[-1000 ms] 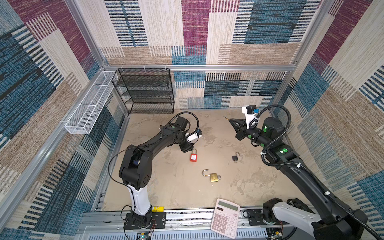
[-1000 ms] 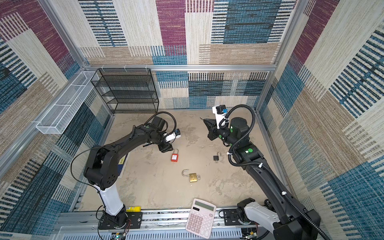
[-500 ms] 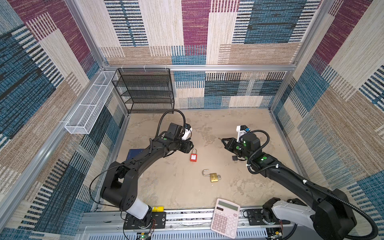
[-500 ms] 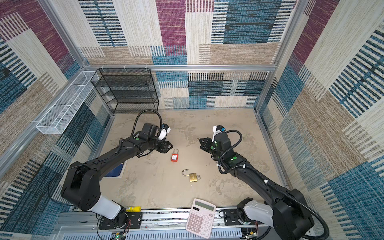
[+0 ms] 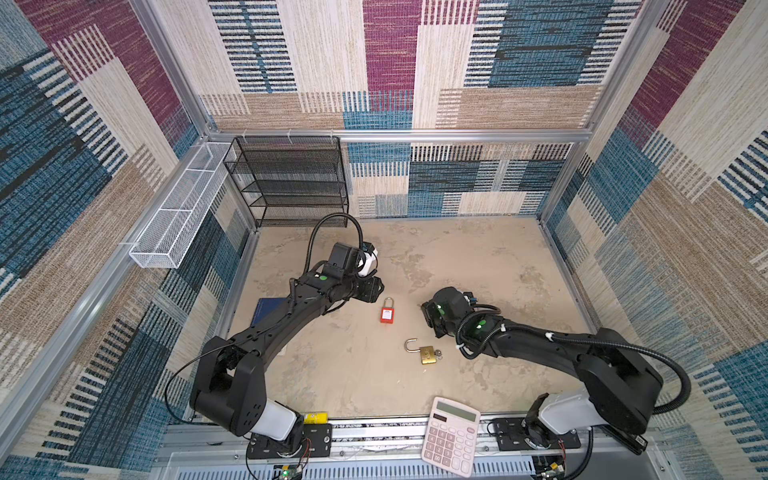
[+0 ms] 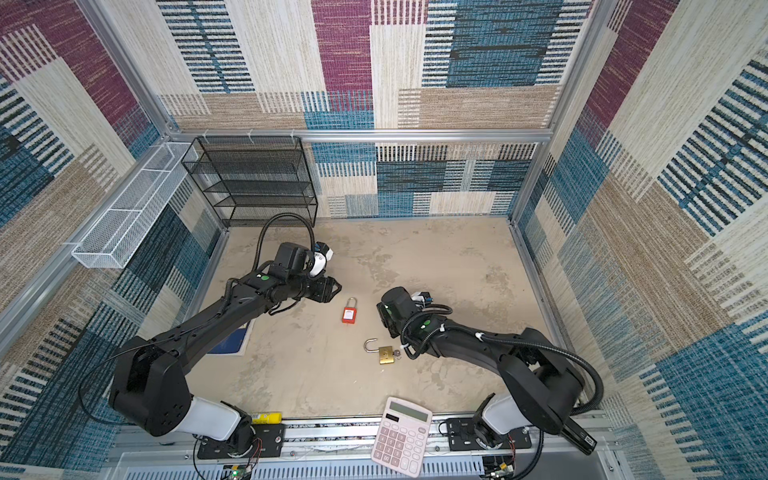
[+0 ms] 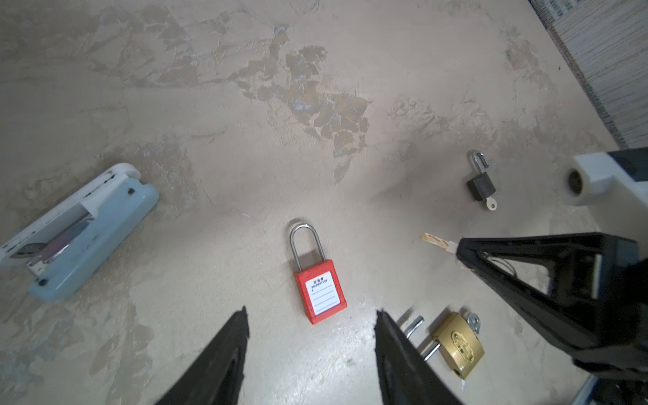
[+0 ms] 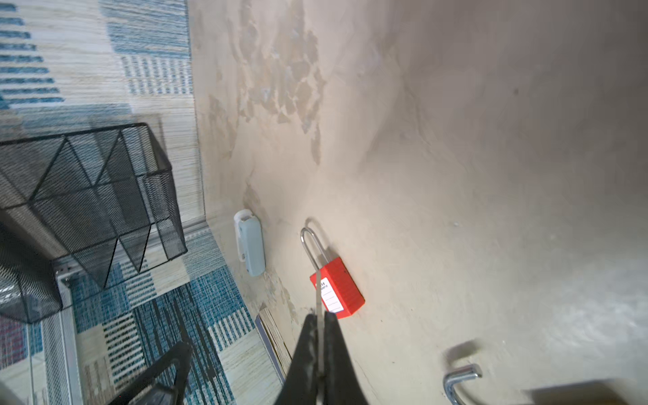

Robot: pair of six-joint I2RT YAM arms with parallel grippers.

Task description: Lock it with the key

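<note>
I need to lower the key (image 8: 319, 291) before my right gripper lets go of it, because my fingers are holding it above the table, short of the red padlock.
A red padlock (image 5: 387, 312) (image 6: 350, 312) with its shackle closed lies flat mid-floor. My left gripper (image 5: 376, 289) (image 6: 334, 289) hovers open just left of it; in the left wrist view the red padlock (image 7: 321, 291) lies right ahead of the gripper (image 7: 311, 310). My right gripper (image 5: 424, 311) (image 6: 379, 311) sits to the padlock's right, shut on a thin key (image 8: 317, 291) that sticks out of its tip (image 8: 318, 315) toward the red padlock (image 8: 345, 291). A brass padlock (image 5: 428, 355) (image 7: 457, 345) with an open shackle lies nearer the front.
A small black padlock (image 7: 481, 186) with a key lies past the right gripper, hidden under that arm in both top views. A light-blue stapler (image 7: 80, 235), a blue book (image 5: 266, 311), a black mesh rack (image 5: 291, 183), a white wire basket (image 5: 174, 220) and a pink calculator (image 5: 451, 440) surround the floor.
The right arm has come down from the back and moved forward and left, with its shut gripper now beside the red padlock. The left arm has raised its gripper a little and barely shifted it sideways.
</note>
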